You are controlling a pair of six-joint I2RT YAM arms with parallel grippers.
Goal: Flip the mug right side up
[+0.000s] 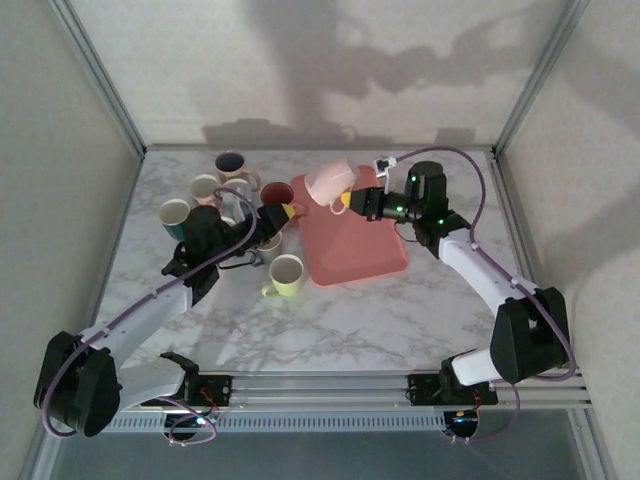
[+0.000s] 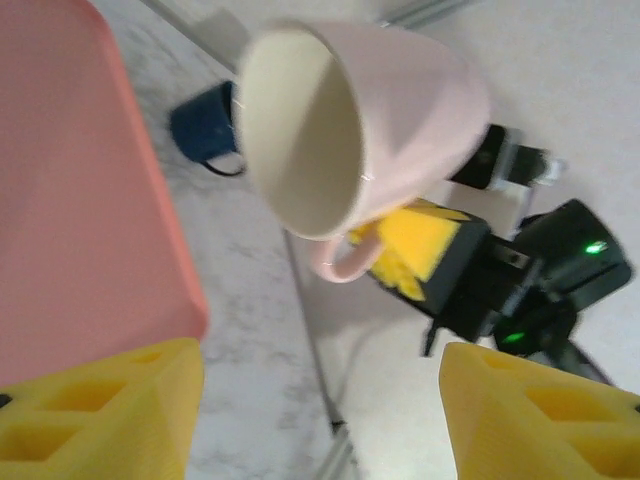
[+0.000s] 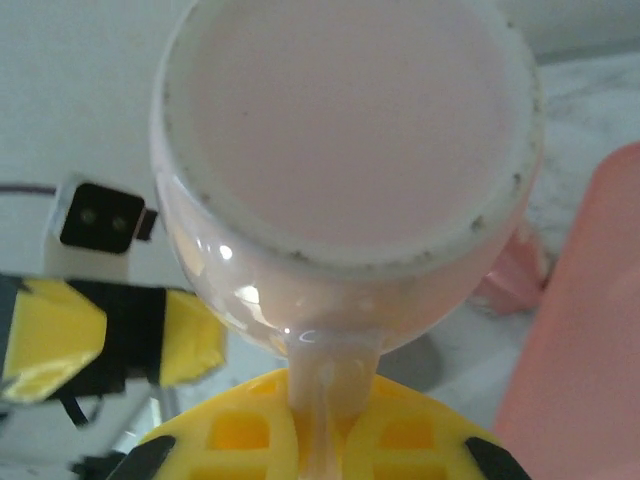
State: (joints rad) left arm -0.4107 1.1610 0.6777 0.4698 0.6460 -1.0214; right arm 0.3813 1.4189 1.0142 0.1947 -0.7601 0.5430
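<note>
The mug's base has to stay free so that the mug can be set upright, so my left gripper will next grab the pale pink mug by its handle (image 1: 338,207) (image 2: 344,262) from the side of the mug's opening.
A pale pink mug (image 1: 330,183) hangs tilted in the air above the far edge of the salmon tray (image 1: 355,245). My right gripper (image 1: 346,200) is shut on its handle (image 3: 325,400); the mug's base (image 3: 345,115) faces that wrist camera. In the left wrist view the pink mug (image 2: 370,130) lies on its side with its mouth toward the camera, and its handle (image 2: 345,262) sits in the yellow fingers of the right gripper. My left gripper (image 1: 288,212) is open with nothing between its fingers (image 2: 95,415), just left of the tray.
Several mugs stand at the back left: dark blue (image 1: 231,163), white (image 1: 205,188), teal (image 1: 175,213), maroon (image 1: 277,195). A pale yellow mug (image 1: 286,275) stands upright near the tray's left edge. Metal frame posts bound the table (image 1: 380,320).
</note>
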